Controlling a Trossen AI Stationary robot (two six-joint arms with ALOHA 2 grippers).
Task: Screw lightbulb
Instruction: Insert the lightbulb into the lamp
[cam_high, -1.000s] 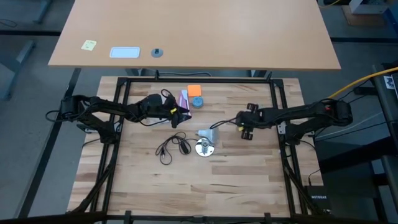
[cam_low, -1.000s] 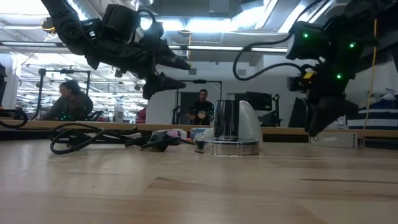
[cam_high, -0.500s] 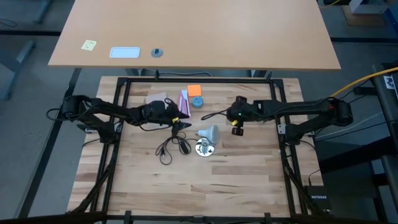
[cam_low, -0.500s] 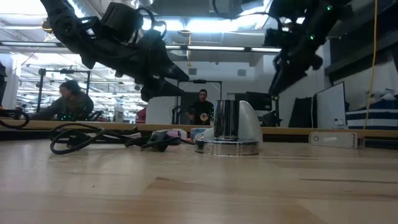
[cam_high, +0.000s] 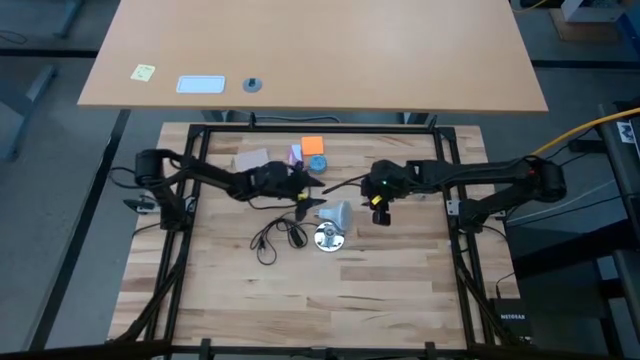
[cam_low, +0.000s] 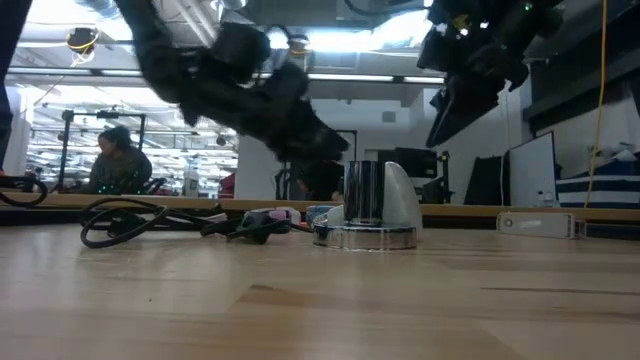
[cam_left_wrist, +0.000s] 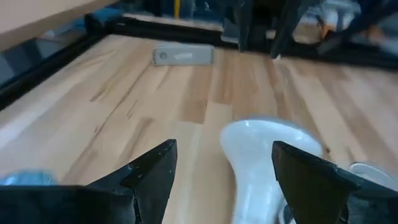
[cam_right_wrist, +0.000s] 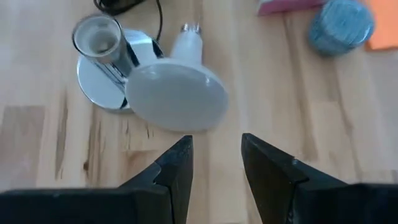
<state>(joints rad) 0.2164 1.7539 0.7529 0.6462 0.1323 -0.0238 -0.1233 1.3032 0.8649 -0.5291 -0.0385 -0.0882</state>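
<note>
The lightbulb needs to be screwed into the silvery socket (cam_high: 328, 238), so the left gripper should grab it by its narrow neck (cam_high: 323, 213) next.
The frosted white lightbulb (cam_high: 338, 213) lies on its side on the wooden table. Its wide face (cam_right_wrist: 174, 93) points to the table's right, toward my right gripper, and its neck (cam_right_wrist: 188, 32) points away. My left gripper (cam_left_wrist: 224, 168) is low and open at the table's left of the bulb (cam_left_wrist: 261, 165), which lies just ahead of its fingers. I see no touch there. My right gripper (cam_right_wrist: 216, 155) hangs open above the table to the right of the bulb, slanting down at it, with nothing between its fingers. In the low view it (cam_low: 455, 110) is well above the socket (cam_low: 365, 215).
The socket's thin dark cord (cam_high: 275, 236) coils on the table left of the socket. A pink-and-white packet (cam_high: 296, 156), an orange square (cam_high: 312, 145), a blue round thing (cam_high: 317, 163) and a tan card (cam_high: 252, 160) lie near the far edge. Black frame rails (cam_high: 190, 200) border the table.
My left gripper has gone toward the table's right edge and down toward the lightbulb, rolling about its own line as it went. My right gripper has risen, drawn a little toward the bulb and tipped to slant less steeply down. The bulb and socket have kept their place.
</note>
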